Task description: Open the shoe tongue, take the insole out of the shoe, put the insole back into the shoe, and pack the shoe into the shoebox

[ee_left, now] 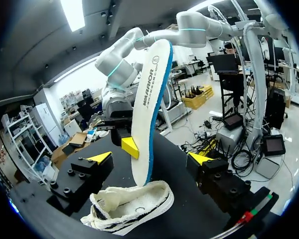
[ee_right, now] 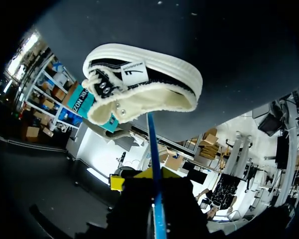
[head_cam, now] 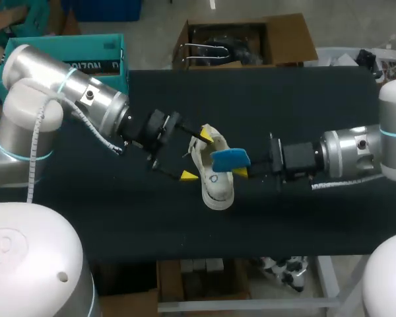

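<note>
The left gripper should next grab the blue insole's plain end beyond the printed lettering. Then the robot will guide the insole back into the shoe.
A white canvas shoe lies mid-table. My right gripper is shut on a blue-backed white insole over it. In the left wrist view the insole stands on end, its lower tip at the opening of the shoe, one right fingertip pressed to it. The left gripper is open, its fingers either side of the shoe and touching nothing. From the right wrist the insole edge runs from my gripper to the shoe's mouth.
A teal box sits at the table's back left corner, behind my left arm. The black tabletop is bare behind the shoe and toward the front edge.
</note>
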{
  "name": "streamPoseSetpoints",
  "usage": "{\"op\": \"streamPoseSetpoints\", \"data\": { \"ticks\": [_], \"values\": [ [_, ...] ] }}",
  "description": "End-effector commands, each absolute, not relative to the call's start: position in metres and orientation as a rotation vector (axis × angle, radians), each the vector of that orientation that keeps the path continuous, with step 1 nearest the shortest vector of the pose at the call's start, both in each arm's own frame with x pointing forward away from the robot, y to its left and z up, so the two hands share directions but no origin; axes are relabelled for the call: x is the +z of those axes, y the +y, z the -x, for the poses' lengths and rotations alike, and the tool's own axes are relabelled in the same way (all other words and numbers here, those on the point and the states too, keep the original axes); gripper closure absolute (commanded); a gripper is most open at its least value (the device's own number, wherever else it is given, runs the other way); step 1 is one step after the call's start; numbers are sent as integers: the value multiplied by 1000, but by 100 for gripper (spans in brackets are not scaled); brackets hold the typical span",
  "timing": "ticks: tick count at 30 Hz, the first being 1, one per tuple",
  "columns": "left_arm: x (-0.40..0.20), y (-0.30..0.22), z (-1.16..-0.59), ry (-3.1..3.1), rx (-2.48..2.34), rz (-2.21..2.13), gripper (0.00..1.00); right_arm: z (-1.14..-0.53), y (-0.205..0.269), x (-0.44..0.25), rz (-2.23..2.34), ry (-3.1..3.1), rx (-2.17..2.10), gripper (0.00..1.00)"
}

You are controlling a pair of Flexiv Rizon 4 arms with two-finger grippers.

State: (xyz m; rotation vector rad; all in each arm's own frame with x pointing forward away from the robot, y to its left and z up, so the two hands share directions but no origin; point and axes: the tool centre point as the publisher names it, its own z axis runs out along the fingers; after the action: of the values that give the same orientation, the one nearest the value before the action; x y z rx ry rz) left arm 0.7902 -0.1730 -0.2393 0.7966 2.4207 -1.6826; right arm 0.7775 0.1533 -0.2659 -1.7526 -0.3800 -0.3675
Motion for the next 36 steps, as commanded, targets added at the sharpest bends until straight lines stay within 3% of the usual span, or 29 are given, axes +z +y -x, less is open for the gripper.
{"op": "streamPoseSetpoints", "data": {
  "ticks": [1, 8, 21, 24, 27, 36],
  "values": [
    [-248, -182, -790, 2207, -1664, -476, 0, -774, 154, -267, 1754, -362, -388, 100],
    [-260, -185, -804, 2236, -1682, -454, 0, -785, 156, -280, 1731, -356, -419, 100],
    [-273, -167, -826, 2314, -1704, -483, 15, -806, 173, -298, 1726, -315, -474, 100],
    [-274, -164, -829, 2324, -1705, -489, 27, -807, 176, -299, 1737, -298, -490, 100],
    [-277, -164, -830, 2344, -1701, -513, 49, -808, 180, -301, 1747, -293, -499, 100],
    [-293, -171, -837, 2410, -1688, -549, 47, -811, 188, -303, 1746, -290, -519, 100]
  ]
}}
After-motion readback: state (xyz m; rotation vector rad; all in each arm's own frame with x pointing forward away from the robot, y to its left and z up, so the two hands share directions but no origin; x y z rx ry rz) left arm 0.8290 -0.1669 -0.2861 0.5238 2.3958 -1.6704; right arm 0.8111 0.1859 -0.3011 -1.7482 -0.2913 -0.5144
